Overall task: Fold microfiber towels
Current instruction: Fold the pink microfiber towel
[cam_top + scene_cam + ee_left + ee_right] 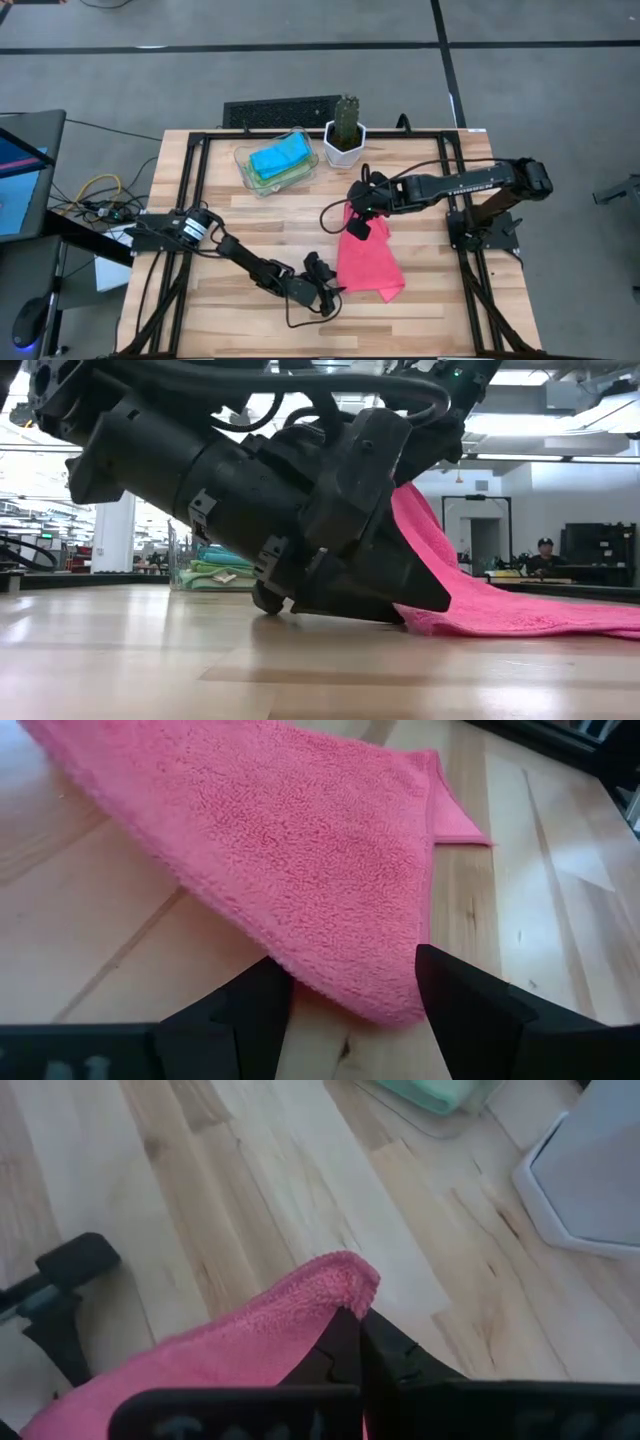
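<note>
The left gripper grabs the hot pink towel's rounded corner (341,289) (385,1005) next, to spread the towel flat on the wood for folding.
A hot pink towel (368,262) lies on the wooden table with its far end lifted. My right gripper (357,224) is shut on that far end above the table. My left gripper (328,292) is low at the towel's near left end. It is open, and the wrist view (350,988) shows one finger on each side of the rounded end (375,995) lying on the wood. I cannot tell whether they touch it. In the low view the left gripper (425,598) fills the front, and the towel (480,595) slopes up behind it. My right gripper pinches the pink towel's far end at a rounded, folded-over edge (345,1280) between its two shut fingers. That end is lifted clear of the table. The cloth slopes down from the fingers (425,510) and its near part rests on the wood (560,622).
A clear plastic tray (245,160) with cyan and green towels (278,158) stands at the far middle, with a white pot holding a cactus (345,138) beside it. Bare wood lies at the table's left (200,210) and far right (430,250).
</note>
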Robot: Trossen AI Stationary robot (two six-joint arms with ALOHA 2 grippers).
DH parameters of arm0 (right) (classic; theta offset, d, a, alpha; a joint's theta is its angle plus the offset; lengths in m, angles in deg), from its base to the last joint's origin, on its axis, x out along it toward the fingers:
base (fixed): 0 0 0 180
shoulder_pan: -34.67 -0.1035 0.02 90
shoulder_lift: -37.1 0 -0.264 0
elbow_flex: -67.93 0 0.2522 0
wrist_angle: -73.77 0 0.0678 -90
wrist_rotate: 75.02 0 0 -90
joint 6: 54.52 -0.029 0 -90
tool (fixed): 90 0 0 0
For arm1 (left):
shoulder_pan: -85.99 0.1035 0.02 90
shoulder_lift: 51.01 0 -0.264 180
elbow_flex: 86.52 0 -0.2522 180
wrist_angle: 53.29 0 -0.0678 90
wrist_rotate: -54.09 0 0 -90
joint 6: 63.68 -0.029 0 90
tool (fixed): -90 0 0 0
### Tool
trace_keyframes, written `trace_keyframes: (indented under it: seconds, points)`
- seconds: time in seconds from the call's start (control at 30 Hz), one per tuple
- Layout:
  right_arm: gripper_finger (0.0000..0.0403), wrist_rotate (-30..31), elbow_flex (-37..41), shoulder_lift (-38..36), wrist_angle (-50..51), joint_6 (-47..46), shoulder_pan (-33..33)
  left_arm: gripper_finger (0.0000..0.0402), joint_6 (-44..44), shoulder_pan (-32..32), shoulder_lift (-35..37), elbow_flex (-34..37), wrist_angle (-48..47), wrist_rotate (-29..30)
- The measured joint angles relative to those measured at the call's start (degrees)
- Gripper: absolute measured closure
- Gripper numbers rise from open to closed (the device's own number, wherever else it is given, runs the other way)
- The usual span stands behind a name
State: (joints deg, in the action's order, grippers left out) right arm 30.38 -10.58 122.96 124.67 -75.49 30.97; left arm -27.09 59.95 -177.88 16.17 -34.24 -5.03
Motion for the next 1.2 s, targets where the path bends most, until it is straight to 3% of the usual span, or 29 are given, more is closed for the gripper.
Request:
trace_keyframes:
  seconds: [0.1,0.2,0.4,0.63,0.77,0.93,1.07,1.2]
  points:
    - [0.0393,0.1,0.0,0.0,-0.1,0.1,0.0,0.0203,-0.1,0.1,0.0,-0.6,-1.1,-0.6]
    - [0.0393,0.1,0.0,0.0,-0.3,0.5,0.0,0.0237,-0.5,0.1,0.0,-0.6,-1.0,-1.4]
    - [0.0393,0.1,-1.9,-1.7,0.0,0.5,0.0,0.038,-5.4,0.4,-0.3,-0.6,0.4,-3.2]
    - [0.0393,0.2,-2.7,-7.3,2.2,-0.3,-1.4,0.0399,-7.1,1.0,1.7,-0.5,-0.9,-6.7]
    - [0.0393,4.2,-2.7,-11.7,9.2,-3.8,-3.8,0.0401,-7.9,-1.7,11.1,-0.6,-14.2,-6.1]
    - [0.0393,8.0,-2.7,-15.0,14.8,-10.2,-8.4,0.0401,-8.5,-6.0,27.9,-0.6,-37.8,3.5]
    - [0.0394,8.0,-2.7,-15.8,14.4,-15.4,-14.2,0.0401,-2.2,-9.1,41.4,-0.6,-52.9,4.7]
    - [0.0394,7.9,-2.7,-15.3,12.8,-21.8,-21.5,0.0401,6.2,-12.5,51.5,-0.6,-60.7,3.6]
